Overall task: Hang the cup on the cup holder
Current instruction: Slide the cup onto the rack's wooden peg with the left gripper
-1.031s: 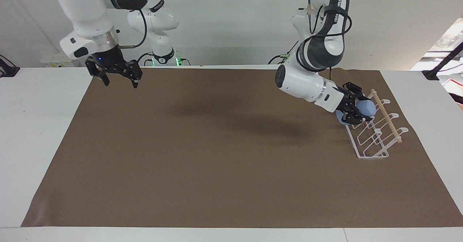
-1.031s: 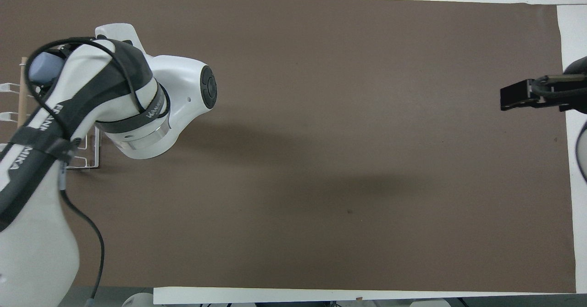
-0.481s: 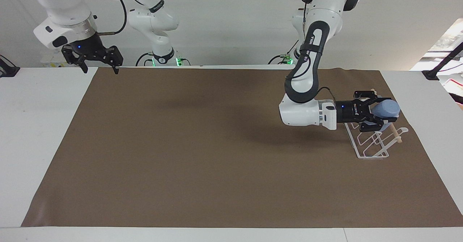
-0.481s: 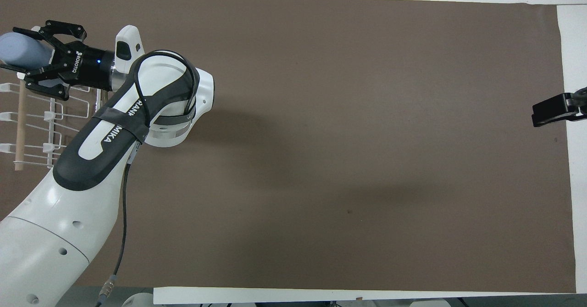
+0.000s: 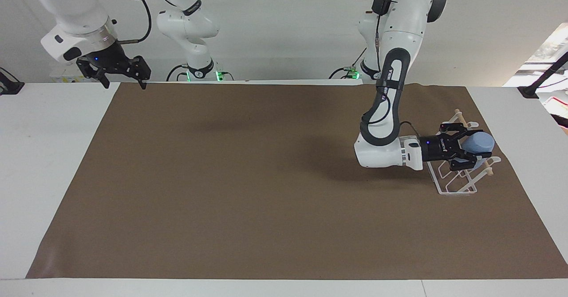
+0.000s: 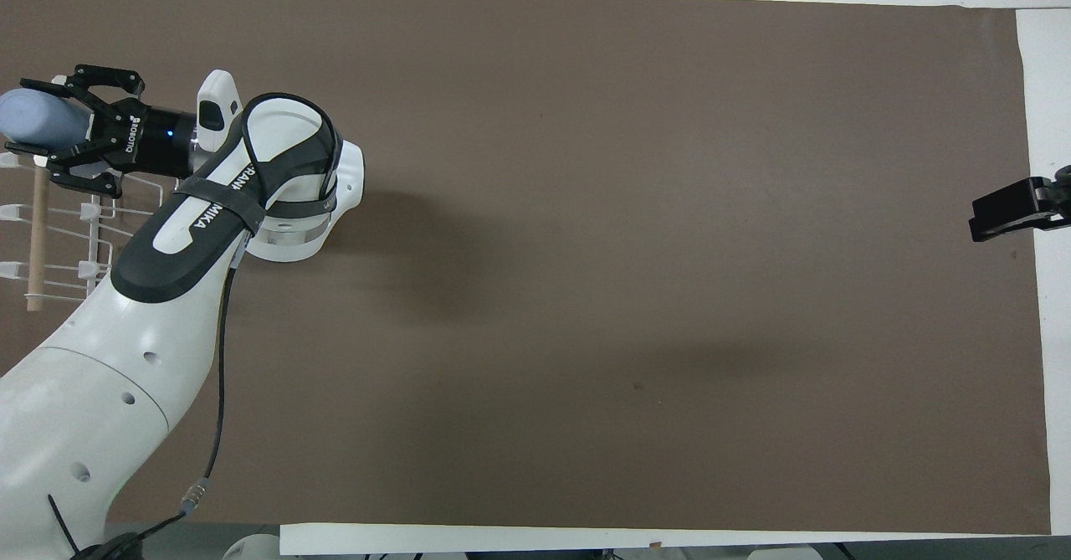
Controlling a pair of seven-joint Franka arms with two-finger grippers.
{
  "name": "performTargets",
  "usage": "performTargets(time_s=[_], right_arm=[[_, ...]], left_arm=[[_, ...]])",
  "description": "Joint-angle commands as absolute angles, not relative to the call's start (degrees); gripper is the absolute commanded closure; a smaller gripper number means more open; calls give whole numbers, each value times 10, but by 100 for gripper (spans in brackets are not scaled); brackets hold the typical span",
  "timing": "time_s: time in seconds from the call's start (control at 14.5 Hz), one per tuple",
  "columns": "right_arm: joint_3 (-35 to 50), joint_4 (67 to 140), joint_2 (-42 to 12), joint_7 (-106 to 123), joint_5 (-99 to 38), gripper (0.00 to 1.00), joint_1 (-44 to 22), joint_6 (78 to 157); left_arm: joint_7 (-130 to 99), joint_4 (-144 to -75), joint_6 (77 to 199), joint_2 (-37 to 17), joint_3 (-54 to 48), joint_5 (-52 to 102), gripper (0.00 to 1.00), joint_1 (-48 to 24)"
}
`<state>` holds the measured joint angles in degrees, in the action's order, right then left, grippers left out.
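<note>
I need to keep my left gripper closed on the light-blue cup until I lower the cup about 7 cm toward the cup holder's pegs, because it hangs short of the pegs.
The light-blue cup is held with its axis near vertical in my left gripper, which is shut on it with the fingers wide around its body. The cup hangs just over the white wire cup holder, close to its wooden dowel, at the left arm's end of the table. In the overhead view the cup and left gripper sit over the holder's end farther from the robots, above the dowel. My right gripper is open and empty, waiting above the middle of the mat's edge at the right arm's end.
A brown mat covers most of the white table. The left arm's forearm reaches low over the mat beside the holder. Only the right gripper's tip shows in the overhead view.
The left arm swung the cup from a steep tilt to about upright, then moved it down closer to the holder's prongs. The right gripper rose and drew back to the mat's edge.
</note>
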<state>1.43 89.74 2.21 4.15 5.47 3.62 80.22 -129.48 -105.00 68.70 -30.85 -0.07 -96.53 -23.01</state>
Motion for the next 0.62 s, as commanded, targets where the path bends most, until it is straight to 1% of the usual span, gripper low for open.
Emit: performTargets(time_s=[0.0, 0.21, 0.28, 0.34, 0.41, 0.55], right_arm=[[21, 896, 23, 53, 42, 0, 48, 793], [21, 897, 24, 54, 42, 0, 45, 793], [21, 897, 24, 54, 42, 0, 45, 793], [21, 897, 24, 54, 42, 0, 45, 793], [21, 897, 24, 54, 42, 0, 45, 793], [21, 897, 24, 53, 42, 0, 45, 793]], left_arm=[[-1336, -1056, 697, -326, -5, -941, 99, -222], [-1366, -1056, 712, -330, -6, -912, 98, -226], [-1375, -1056, 733, -332, -5, -894, 91, -228], [-1372, -1049, 747, -332, -5, -866, 58, -227], [-1371, -1046, 764, -332, -4, -850, 1, -225], [-1372, -1044, 782, -317, -6, -844, 1, -225]])
